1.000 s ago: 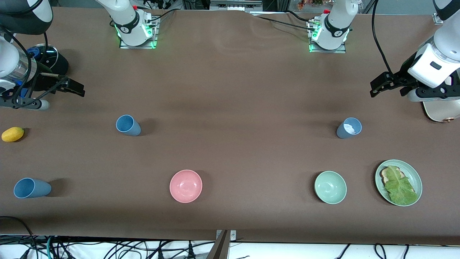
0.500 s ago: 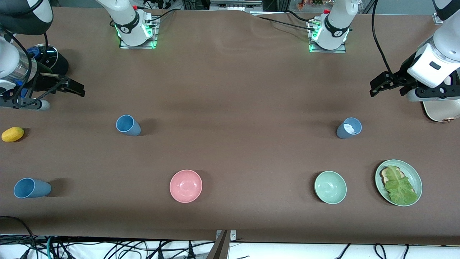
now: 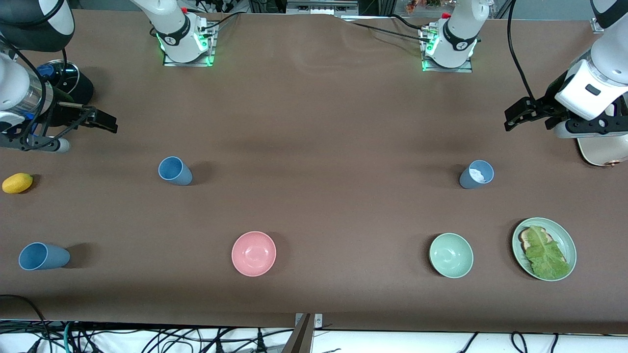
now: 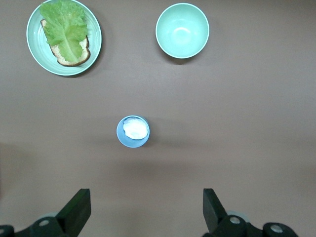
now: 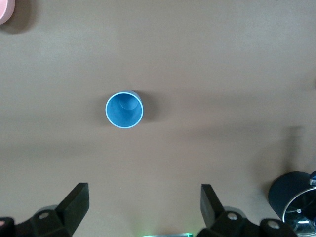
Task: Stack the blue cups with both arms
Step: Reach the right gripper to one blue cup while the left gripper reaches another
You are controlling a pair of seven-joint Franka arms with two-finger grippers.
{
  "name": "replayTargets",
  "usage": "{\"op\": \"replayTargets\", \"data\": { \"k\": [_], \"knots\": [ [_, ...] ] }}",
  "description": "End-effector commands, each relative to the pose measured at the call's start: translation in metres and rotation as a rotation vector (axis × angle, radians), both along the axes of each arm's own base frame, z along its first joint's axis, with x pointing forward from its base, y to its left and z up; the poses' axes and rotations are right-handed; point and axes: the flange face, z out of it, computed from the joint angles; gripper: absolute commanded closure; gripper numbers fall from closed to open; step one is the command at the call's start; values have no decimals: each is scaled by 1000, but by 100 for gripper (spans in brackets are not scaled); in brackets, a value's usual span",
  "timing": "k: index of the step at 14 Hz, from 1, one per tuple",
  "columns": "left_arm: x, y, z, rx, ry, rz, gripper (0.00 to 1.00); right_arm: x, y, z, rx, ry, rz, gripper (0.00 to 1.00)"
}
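I need to stack the bright blue cup with the grey-blue cup (image 3: 477, 174), so I should grab the bright blue cup by its open rim (image 3: 170, 168) with my right gripper next.
A bright blue cup (image 3: 174, 170) stands toward the right arm's end of the table and shows empty in the right wrist view (image 5: 124, 109). A duller grey-blue cup (image 3: 477, 174) with something white inside stands toward the left arm's end and shows in the left wrist view (image 4: 133, 131). A third blue cup (image 3: 43, 256) is nearer the front camera at the right arm's end. My right gripper (image 3: 104, 121) (image 5: 144, 202) is open and empty, up in the air beside the bright cup. My left gripper (image 3: 515, 119) (image 4: 146, 207) is open and empty, up in the air beside the grey-blue cup.
A pink bowl (image 3: 253, 253), a pale green bowl (image 3: 451, 255) (image 4: 182, 30) and a green plate (image 3: 568, 238) (image 4: 37, 59) with bread and lettuce lie near the front edge. A yellow fruit (image 3: 17, 183), a black pot (image 3: 73, 83) (image 5: 296, 197) and a cream appliance (image 3: 601, 152) sit at the table's ends.
Both grippers have shifted only very slightly. The cups and bowls have not moved.
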Motion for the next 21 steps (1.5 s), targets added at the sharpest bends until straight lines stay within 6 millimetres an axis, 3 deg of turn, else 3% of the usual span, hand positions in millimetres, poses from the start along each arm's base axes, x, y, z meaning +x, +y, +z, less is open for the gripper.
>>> {"op": "replayTargets", "data": {
  "k": [1, 3, 7, 12, 14, 16, 19, 20, 21],
  "knots": [
    [3, 1, 0, 6, 12, -5, 0, 2, 1, -6, -4, 18, 23, 0],
    [8, 3, -13, 6, 38, 6, 0, 9, 6, -29, -3, 65, 61, 0],
    [21, 37, -67, 6, 165, 32, 0, 30, 10, -86, -5, 102, 65, 0],
    [55, 64, -177, 38, 198, -91, 0, 31, 8, -200, -8, 82, 64, 0],
    [53, 65, -208, 41, 215, -111, 0, 32, 8, -239, -11, 108, 65, 0],
    [35, 75, -248, 32, 188, -137, 0, 29, 9, -246, -13, 126, 71, 0],
    [14, 85, -289, 23, 158, -167, 4, 29, 9, -266, -13, 148, 70, 0],
    [9, 85, -301, 23, 136, -176, 9, 29, 8, -274, -15, 155, 69, 0],
    [8, 86, -306, 23, 124, -175, 25, 29, 9, -276, -14, 154, 71, 0]
  ]
}}
